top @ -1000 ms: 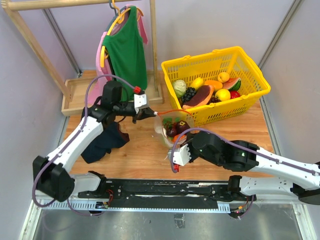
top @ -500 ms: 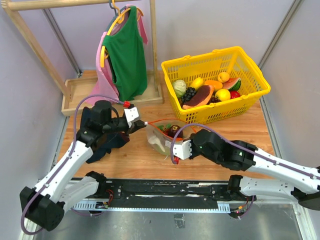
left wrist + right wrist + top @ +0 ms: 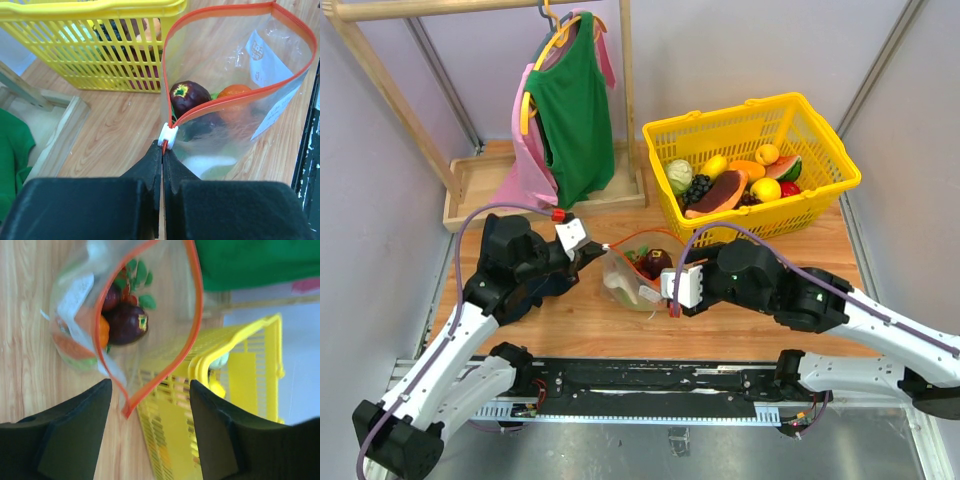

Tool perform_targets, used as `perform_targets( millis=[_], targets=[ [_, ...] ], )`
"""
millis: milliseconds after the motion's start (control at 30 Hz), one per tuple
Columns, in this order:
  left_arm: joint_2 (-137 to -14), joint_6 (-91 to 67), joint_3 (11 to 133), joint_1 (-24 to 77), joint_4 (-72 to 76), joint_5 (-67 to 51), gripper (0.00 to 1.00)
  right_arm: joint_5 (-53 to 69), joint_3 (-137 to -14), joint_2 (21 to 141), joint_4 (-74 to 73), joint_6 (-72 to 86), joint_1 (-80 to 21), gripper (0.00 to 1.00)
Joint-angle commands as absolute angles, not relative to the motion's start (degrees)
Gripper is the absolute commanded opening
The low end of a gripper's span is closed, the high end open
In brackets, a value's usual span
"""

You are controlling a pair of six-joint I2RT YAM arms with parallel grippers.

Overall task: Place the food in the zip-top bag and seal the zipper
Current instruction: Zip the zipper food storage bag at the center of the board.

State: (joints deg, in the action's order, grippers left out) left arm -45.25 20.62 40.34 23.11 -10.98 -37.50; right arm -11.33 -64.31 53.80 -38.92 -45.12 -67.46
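Note:
Next, the right gripper should pinch both zipper edges together close beside the white slider, since the bag's opening is still spread wide and the edges need to meet before the slider can seal them.
The clear zip-top bag (image 3: 632,275) lies on the wooden table between my two grippers, its mouth gaping. The orange-red zipper (image 3: 220,100) runs round the mouth, and a white slider (image 3: 168,136) sits at its left end. My left gripper (image 3: 163,145) is shut on that zipper end just behind the slider. Food lies inside the bag: a dark purple fruit (image 3: 190,95), an orange piece (image 3: 235,91) and green leaves (image 3: 142,275). My right gripper (image 3: 150,385) is open, with the bag's other corner (image 3: 125,410) loose between its fingers (image 3: 90,410). In the top view this gripper (image 3: 672,293) sits at the bag's right side.
A yellow basket (image 3: 750,105) with several toy fruits stands at the back right, close behind the bag. A wooden clothes rack with a green top (image 3: 575,110) stands at the back left. A dark cloth (image 3: 535,285) lies under my left arm.
My left gripper has drawn the bag's zipper end leftward and nearer, and the bag followed. My right gripper has opened and let go of the bag's other corner.

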Motion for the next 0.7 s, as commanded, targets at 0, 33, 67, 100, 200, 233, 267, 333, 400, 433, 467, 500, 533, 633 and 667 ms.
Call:
perform_targets(
  millis=[0,33,67,100,200,233,267,333,400,433,467,500,533,633,667],
  targets=[
    [-42.50,19.34,39.60,23.42,-6.52,-36.66,0.01,1.06,-67.85,54.52,-33.40,-41.53,-66.80,0.70],
    [-42.41,19.36,39.65,23.46,-6.58,-36.50,0.01,2.24,-68.31,55.20,-31.60,-40.49,-66.80,0.75],
    [-42.29,19.35,39.68,23.44,-6.66,-36.46,0.01,3.39,-69.17,56.03,-30.18,-39.43,-66.79,0.79],
    [-42.23,19.41,39.79,23.44,-6.80,-36.35,0.01,4.73,-70.48,57.32,-29.18,-38.18,-66.84,0.82],
    [-41.74,19.43,39.82,23.47,-6.90,-35.91,0.01,6.46,-73.70,61.75,-26.92,-35.29,-66.82,0.89],
    [-41.48,19.50,39.74,23.44,-6.89,-35.89,0.00,6.84,-74.80,63.33,-26.31,-34.69,-66.82,0.90],
    [-41.22,19.52,39.68,23.43,-6.87,-35.86,0.00,7.18,-75.78,64.92,-25.83,-34.15,-66.80,0.93],
    [-40.77,19.44,39.55,23.48,-6.84,-35.66,0.00,7.45,-77.69,68.07,-24.75,-32.88,-66.80,0.96],
    [-40.39,19.43,39.54,23.40,-6.90,-35.60,0.00,6.96,-79.74,71.25,-24.21,-32.41,-66.80,0.97],
    [-40.22,19.47,39.49,23.41,-6.90,-35.67,0.00,6.19,-80.60,72.85,-23.92,-32.49,-66.80,0.98],
    [-40.11,19.53,39.43,23.46,-6.80,-35.70,0.00,5.19,-81.28,74.28,-23.50,-32.70,-66.80,0.98],
    [-40.00,19.45,39.33,23.40,-6.71,-35.75,0.00,4.22,-81.59,75.76,-22.48,-32.74,-66.73,0.99],
    [-39.95,19.37,39.29,23.38,-6.61,-35.97,0.01,3.81,-81.76,77.06,-21.19,-32.71,-66.59,1.00],
    [-39.92,19.22,39.34,23.39,-6.59,-36.12,0.01,5.92,-82.58,81.03,-18.85,-31.99,-65.38,1.00],
    [-39.90,19.26,39.35,23.45,-6.59,-36.12,0.01,6.53,-83.14,82.13,-18.61,-31.42,-64.81,0.99]
  ],
)
